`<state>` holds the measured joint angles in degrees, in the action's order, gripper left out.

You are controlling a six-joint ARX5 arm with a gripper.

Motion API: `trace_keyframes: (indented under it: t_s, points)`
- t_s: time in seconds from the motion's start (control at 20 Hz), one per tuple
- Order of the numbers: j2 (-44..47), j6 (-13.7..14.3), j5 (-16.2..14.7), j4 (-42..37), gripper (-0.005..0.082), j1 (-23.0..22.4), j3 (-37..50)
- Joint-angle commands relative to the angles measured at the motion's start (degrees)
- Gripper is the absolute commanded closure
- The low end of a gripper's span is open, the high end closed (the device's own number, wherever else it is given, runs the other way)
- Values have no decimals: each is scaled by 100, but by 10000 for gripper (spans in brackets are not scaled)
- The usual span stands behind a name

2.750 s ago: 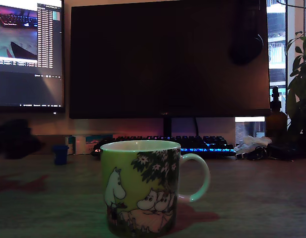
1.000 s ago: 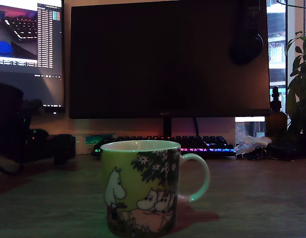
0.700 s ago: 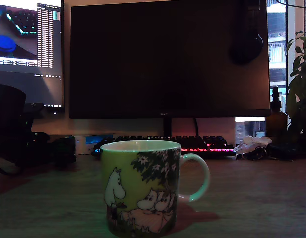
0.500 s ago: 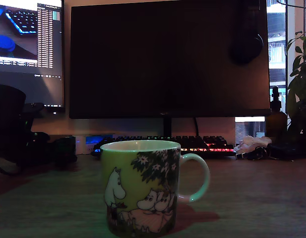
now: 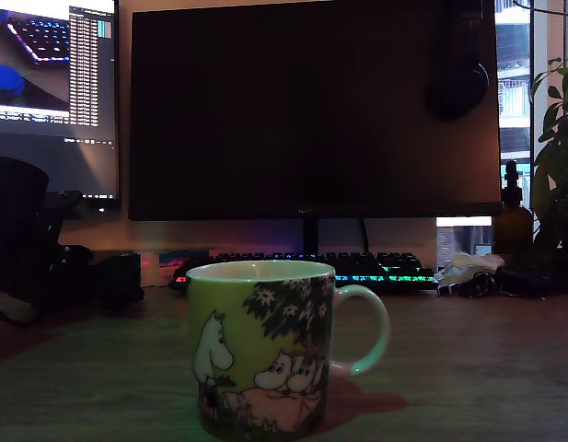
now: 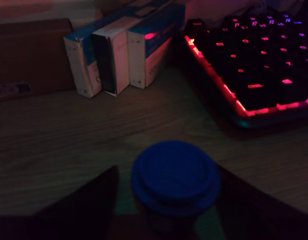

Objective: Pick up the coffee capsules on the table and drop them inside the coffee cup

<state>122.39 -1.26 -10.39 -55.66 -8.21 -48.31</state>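
Observation:
My gripper should drop the dark blue coffee capsule into the coffee cup, so next it should grab the capsule by its body below the capsule's rim (image 6: 168, 220).
The coffee cup (image 5: 265, 350), a pale yellow-green mug with cartoon figures, stands upright at the front of the table (image 5: 468, 368) with its handle toward the exterior view's right. My dark arm (image 5: 26, 239) sits low at the exterior view's left, and its gripper (image 5: 121, 279) hides the capsule there. In the wrist view a dark blue coffee capsule (image 6: 176, 180) stands on the wood between my two dark fingers (image 6: 86, 205). The gripper (image 6: 167, 172) is open around it. A thin gap shows on one side, and the other finger is at the capsule's rim.
A backlit keyboard (image 5: 357, 269) (image 6: 253, 65) lies behind the mug, close beside the capsule. Small upright boxes (image 6: 119, 55) stand just beyond the capsule. Two monitors (image 5: 311, 110) line the back. A plant (image 5: 560, 157), a brown bottle (image 5: 512, 221) and crumpled clutter (image 5: 468, 273) sit at the exterior view's right.
The arm has come in from the exterior view's left and its gripper now covers the spot where the blue capsule stood free. Over the last second it has barely moved. The keyboard lights changed colour.

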Motion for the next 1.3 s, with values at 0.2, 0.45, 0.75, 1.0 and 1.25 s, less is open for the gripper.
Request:
trace_keyframes:
  t_s: [0.2,0.45,0.75,1.0,1.25]
  points:
    - [175,22,-74,94,615,-17,44]
    - [168,24,-72,127,663,-17,44]
    - [142,22,-76,173,663,-22,44]
    - [-240,22,-79,605,662,-22,46]
    - [-693,20,-291,1377,662,-22,52]
